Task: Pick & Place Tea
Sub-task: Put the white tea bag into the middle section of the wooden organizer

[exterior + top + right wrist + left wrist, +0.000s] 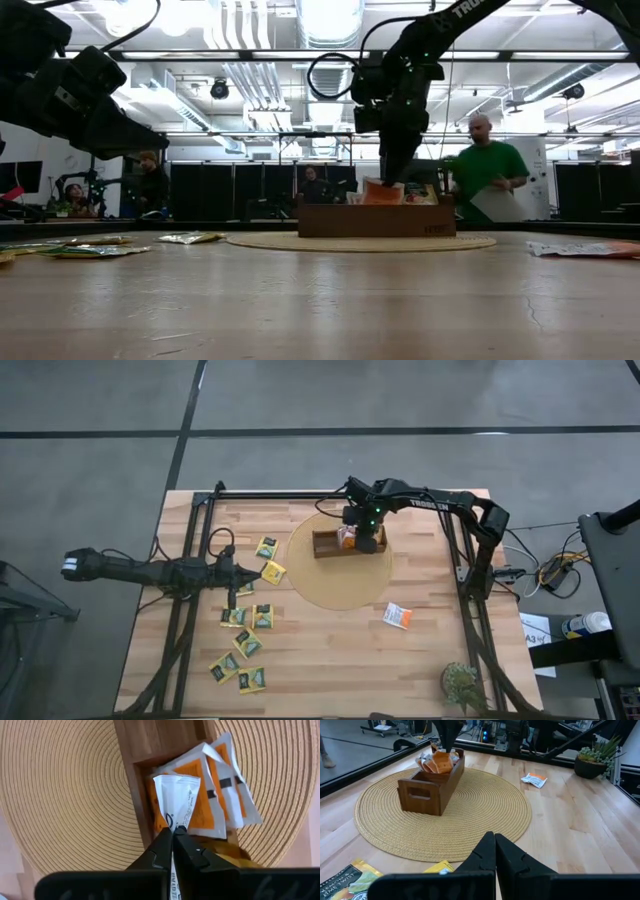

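My right gripper opens now, since the white packet's wide end lies against the orange-and-white packets inside the tray's side. The white packet would rest there.
A brown wooden tray (330, 544) stands on a round woven mat (340, 585) at the table's far middle. Orange-and-white tea packets (225, 795) stand in one of its compartments. My right gripper (173, 831) hangs over that compartment, shut on a white tea packet (176, 795). Several yellow-green tea packets (247, 642) lie flat on the table's left half, and one white-and-orange packet (398, 616) lies right of the mat. My left gripper (495, 840) is shut on nothing, hovering well above the table's left, near a yellow-green packet (273, 571). My right gripper pinches the white packet by its middle (174, 824) between its two fingers. The fingers come steeply from above. The packet widens away below the fingertips into the tray's compartment (382, 190), among the other packets; whether it rests on them I cannot tell.
A small potted plant (462, 685) stands at the near right corner. Dark frame rails (195, 560) run along the table's left and right sides. Bare wood lies between the mat and the near edge. People show in the room beyond the table.
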Tool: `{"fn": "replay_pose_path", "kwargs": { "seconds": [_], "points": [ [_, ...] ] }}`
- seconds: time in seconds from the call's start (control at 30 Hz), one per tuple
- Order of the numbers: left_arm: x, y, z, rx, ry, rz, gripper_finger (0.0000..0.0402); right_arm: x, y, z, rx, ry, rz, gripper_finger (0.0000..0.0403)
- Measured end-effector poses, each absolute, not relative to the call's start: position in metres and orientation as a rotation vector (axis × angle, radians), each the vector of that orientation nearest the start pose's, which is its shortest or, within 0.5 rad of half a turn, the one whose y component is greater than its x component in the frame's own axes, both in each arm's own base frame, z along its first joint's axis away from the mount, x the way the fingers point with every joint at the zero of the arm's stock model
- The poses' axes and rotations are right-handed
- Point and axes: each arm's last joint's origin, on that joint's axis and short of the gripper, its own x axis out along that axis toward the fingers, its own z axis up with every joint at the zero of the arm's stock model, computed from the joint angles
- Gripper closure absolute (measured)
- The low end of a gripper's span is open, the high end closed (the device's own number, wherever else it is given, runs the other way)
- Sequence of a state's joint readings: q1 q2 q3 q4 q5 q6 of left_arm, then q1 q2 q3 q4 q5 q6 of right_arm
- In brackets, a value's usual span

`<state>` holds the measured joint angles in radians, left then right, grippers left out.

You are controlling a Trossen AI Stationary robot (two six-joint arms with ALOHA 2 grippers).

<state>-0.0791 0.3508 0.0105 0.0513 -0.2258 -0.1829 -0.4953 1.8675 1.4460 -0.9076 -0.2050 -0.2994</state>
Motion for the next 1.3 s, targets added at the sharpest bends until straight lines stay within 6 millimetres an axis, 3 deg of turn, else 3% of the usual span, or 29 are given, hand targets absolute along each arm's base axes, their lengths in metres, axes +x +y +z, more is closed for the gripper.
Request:
{"fn": "replay_pose_path", "kwargs": {
  "seconds": [0.37,0.93,1.3],
  "points": [
    [0.115,-0.003,0.142,-0.138,0.271,0.171,0.0402,0.33,-0.171,0.218,0.189,1.232,-0.065,0.0386],
    [0.115,-0.003,0.142,-0.137,0.272,0.172,0.0402,0.334,-0.174,0.219,0.173,1.212,-0.166,0.0242],
    [0.115,-0.003,0.142,-0.138,0.272,0.172,0.0402,0.346,-0.169,0.221,0.127,1.143,-0.247,0.0247]
  ]
}}
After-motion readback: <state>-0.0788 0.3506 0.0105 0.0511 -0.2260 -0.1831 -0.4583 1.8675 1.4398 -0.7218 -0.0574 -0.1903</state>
